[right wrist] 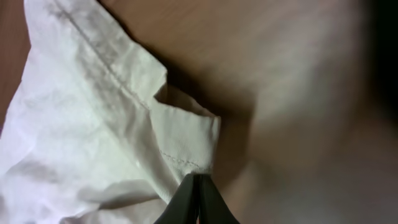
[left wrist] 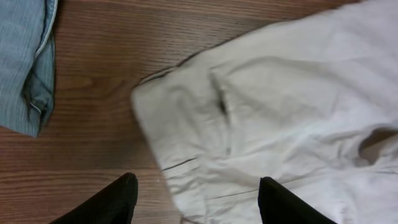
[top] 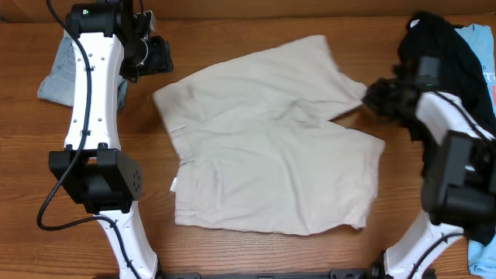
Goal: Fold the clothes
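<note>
My left gripper will next grab the far waistband corner, opposite the held hem, to straighten the pale beige shorts for folding.
The clothes, pale beige shorts, lie spread flat across the middle of the wooden table. My right gripper is at the far leg's hem on the right. In the right wrist view it is shut, pinching the stitched hem corner of the shorts, which is lifted slightly off the wood. My left gripper hovers beyond the shorts' far left corner. Its fingers stand open above the waistband corner, one over wood and one over cloth, holding nothing.
A folded light-blue denim garment lies at the far left, also at the left edge of the left wrist view. A black garment and a light-blue cloth are piled at the far right, behind my right arm.
</note>
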You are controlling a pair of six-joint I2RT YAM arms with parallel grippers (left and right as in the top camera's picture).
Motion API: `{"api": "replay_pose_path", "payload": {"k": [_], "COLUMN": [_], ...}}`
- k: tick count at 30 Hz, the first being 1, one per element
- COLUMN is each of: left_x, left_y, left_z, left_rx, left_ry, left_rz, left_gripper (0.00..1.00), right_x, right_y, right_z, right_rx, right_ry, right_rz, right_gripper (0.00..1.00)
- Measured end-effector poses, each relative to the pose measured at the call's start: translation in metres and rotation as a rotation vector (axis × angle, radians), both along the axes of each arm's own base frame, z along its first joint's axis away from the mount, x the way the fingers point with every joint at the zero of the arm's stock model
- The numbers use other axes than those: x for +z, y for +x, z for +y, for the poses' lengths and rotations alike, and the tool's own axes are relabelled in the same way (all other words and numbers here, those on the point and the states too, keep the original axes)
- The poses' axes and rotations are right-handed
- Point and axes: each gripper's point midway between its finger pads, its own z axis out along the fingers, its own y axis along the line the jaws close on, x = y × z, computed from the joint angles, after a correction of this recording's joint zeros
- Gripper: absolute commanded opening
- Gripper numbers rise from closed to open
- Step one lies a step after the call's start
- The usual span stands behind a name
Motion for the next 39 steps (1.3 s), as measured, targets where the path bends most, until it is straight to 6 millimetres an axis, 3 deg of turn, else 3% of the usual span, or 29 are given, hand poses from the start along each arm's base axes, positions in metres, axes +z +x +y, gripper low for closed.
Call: {"api": "replay_pose_path", "payload": {"k": [4, 5, 7, 10, 12, 16, 18, 20, 23, 25, 30, 39], "left_x": [0.000, 0.000, 0.000, 0.000, 0.000, -0.001, -0.003, -0.012, -0.034, -0.053, -0.104, -0.164], "left_y": [0.000, 0.000, 0.000, 0.000, 0.000, 0.001, 0.001, 0.000, -0.002, -0.004, -0.016, -0.027], "left_z": [0.000, 0.000, 0.000, 0.000, 0.000, -0.006, -0.015, -0.027, -0.049, -0.062, -0.083, -0.078], "left_rx": [0.000, 0.000, 0.000, 0.000, -0.001, -0.014, -0.036, -0.072, -0.133, -0.164, -0.219, -0.216], "left_ry": [0.000, 0.000, 0.000, 0.000, 0.000, 0.000, 0.002, 0.008, 0.028, 0.040, 0.062, 0.093], "left_rz": [0.000, 0.000, 0.000, 0.000, -0.001, -0.002, 0.002, 0.013, 0.033, 0.056, 0.119, 0.137], "left_gripper": [0.64, 0.64, 0.64, 0.64, 0.62, 0.57, 0.43, 0.40, 0.20, 0.04, 0.04, 0.04], "right_x": [0.004, 0.003, 0.001, 0.002, 0.010, 0.053, 0.081, 0.114, 0.157, 0.169, 0.169, 0.166], "right_y": [-0.030, -0.036, -0.048, -0.054, -0.052, -0.049, -0.047, -0.044, -0.047, -0.051, -0.061, -0.062], "right_z": [-0.018, -0.019, -0.019, -0.017, -0.013, 0.001, 0.005, 0.007, 0.012, 0.013, 0.014, 0.010], "right_rx": [-0.050, -0.054, -0.050, -0.019, 0.021, 0.111, 0.143, 0.179, 0.224, 0.233, 0.243, 0.241], "right_ry": [0.019, 0.025, 0.033, 0.031, 0.033, 0.075, 0.076, 0.056, 0.015, 0.002, -0.014, -0.047], "right_rz": [0.100, 0.125, 0.169, 0.178, 0.142, 0.037, -0.016, -0.089, -0.186, -0.207, -0.180, -0.168], "right_gripper": [0.04, 0.13, 0.42, 0.61, 0.61, 0.64, 0.64, 0.63, 0.56, 0.54, 0.43, 0.39]}}
